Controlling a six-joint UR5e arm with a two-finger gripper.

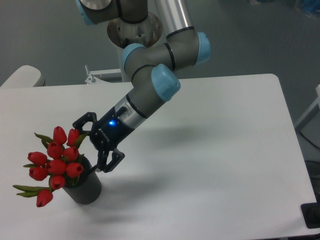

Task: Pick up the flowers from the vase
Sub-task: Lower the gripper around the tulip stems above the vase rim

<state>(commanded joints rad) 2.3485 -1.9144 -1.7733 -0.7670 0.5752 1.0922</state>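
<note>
I need to lift the flowers (56, 161) out of the vase (86, 190), so I will grab the flowers' stems next with my gripper.
The flowers (56, 161), a bunch of red tulip buds with green leaves, stand in the vase (86, 190), a short dark cylinder near the table's front left. The bunch leans to the left out of the vase. My gripper (88, 146) is open, right beside the bunch on its right, just above the vase's rim. Its upper finger (81, 121) reaches next to the top buds and its lower finger (109, 161) hangs by the rim. I cannot tell whether the fingers touch the stems, which are hidden by buds and leaves.
The white table (210, 150) reaches to the right and front. The arm's base (135, 30) stands at the back edge, with a small metal bracket (91, 76) beside it. A pale rounded object (22, 76) sits at the back left. A black object (311, 216) is at the front right corner.
</note>
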